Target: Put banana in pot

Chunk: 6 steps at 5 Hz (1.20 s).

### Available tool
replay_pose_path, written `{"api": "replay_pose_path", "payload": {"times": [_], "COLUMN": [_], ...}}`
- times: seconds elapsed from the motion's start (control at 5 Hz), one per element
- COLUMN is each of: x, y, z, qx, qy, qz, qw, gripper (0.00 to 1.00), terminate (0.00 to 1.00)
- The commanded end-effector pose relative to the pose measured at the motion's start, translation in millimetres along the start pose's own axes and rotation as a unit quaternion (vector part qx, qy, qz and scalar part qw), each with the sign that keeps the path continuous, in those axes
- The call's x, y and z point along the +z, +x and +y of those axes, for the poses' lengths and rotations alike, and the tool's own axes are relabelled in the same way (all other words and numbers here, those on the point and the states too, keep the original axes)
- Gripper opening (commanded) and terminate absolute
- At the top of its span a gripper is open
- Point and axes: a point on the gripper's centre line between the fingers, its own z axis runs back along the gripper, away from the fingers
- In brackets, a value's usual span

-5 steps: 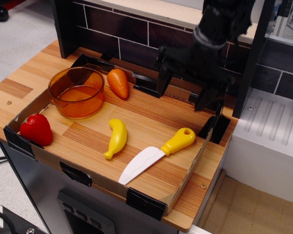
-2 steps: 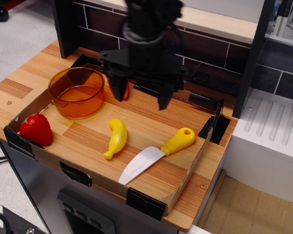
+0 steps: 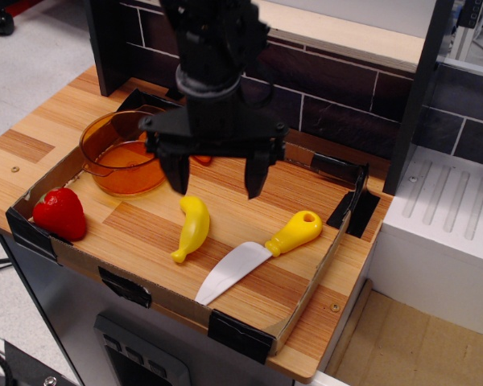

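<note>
The robot's gripper will next grab the yellow toy banana by its thick curved middle to put it in the pot.
The yellow toy banana lies on the wooden tray floor, near the middle front. The translucent orange pot stands upright at the tray's back left, partly hidden by my arm. My black gripper hangs above the banana's upper end, slightly behind it, with its two fingers spread wide and nothing between them. It is not touching the banana.
A toy knife with a white blade and yellow handle lies right of the banana. A red strawberry sits at the tray's front left. An orange carrot is almost hidden behind the gripper. The tray's low cardboard wall runs along the front.
My gripper has swept from the tray's back right to the left and toward the front, and slightly down, ending over the banana. The objects have not moved.
</note>
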Motion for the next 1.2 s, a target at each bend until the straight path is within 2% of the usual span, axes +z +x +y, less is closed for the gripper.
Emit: {"api": "replay_pose_path", "payload": {"times": [0.0, 0.4, 0.8, 1.0], "x": [-25.6, -52.2, -68.0, -61.1], "y": [0.8, 0.0, 3.5, 4.4], "z": [3.9, 6.7, 8.7, 11.9], "qx": [0.052, 0.044, 0.046, 0.053], "qy": [0.011, 0.022, 0.031, 0.016], "qz": [0.007, -0.004, -0.007, 0.0], "qw": [0.9986, 0.9988, 0.9984, 0.9985], "gripper": [1.0, 1.0, 1.0, 0.0], "terminate": [0.0, 0.0, 0.0, 0.0]}}
